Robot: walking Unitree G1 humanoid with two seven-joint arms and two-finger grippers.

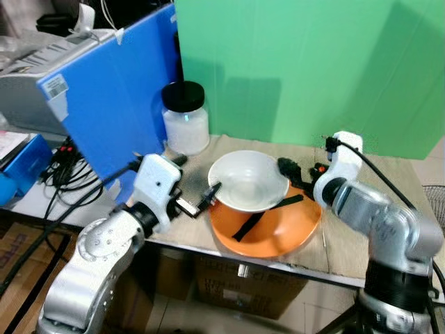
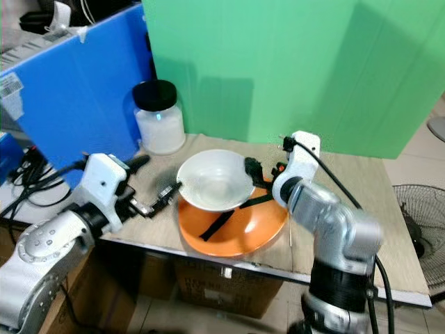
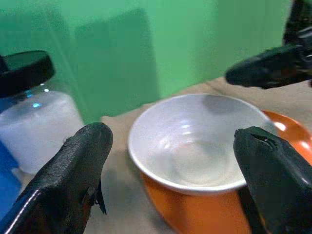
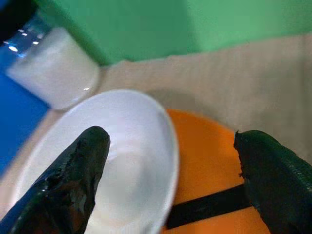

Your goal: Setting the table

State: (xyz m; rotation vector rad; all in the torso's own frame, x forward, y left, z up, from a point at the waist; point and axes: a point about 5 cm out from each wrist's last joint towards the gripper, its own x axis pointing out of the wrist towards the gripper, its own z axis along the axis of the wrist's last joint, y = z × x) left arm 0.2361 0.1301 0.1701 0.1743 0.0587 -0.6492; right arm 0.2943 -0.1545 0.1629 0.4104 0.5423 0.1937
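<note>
The right gripper grabs the bowl's thin rim beside the black strip next, because the white bowl is wider than the open fingers.
A white bowl (image 1: 248, 179) sits on an orange plate (image 1: 278, 233) in the middle of the table. A flat black strip (image 1: 249, 225) lies on the plate beside the bowl. My left gripper (image 1: 196, 175) is open at the bowl's left side, with one fingertip (image 1: 213, 188) right at the rim. In the left wrist view the bowl (image 3: 195, 146) lies ahead between the spread fingers (image 3: 78, 170). My right gripper (image 1: 297, 171) is open at the bowl's right rim, over the plate. The right wrist view has bowl (image 4: 117, 165) and plate (image 4: 209, 161) between its fingers (image 4: 73, 175).
A jar (image 1: 185, 118) with a black lid and white contents stands behind the bowl to the left. A blue board (image 1: 111, 104) leans at the left and a green board (image 1: 313, 62) stands behind. Cables (image 1: 66, 167) hang left; a fan (image 2: 417, 229) is right.
</note>
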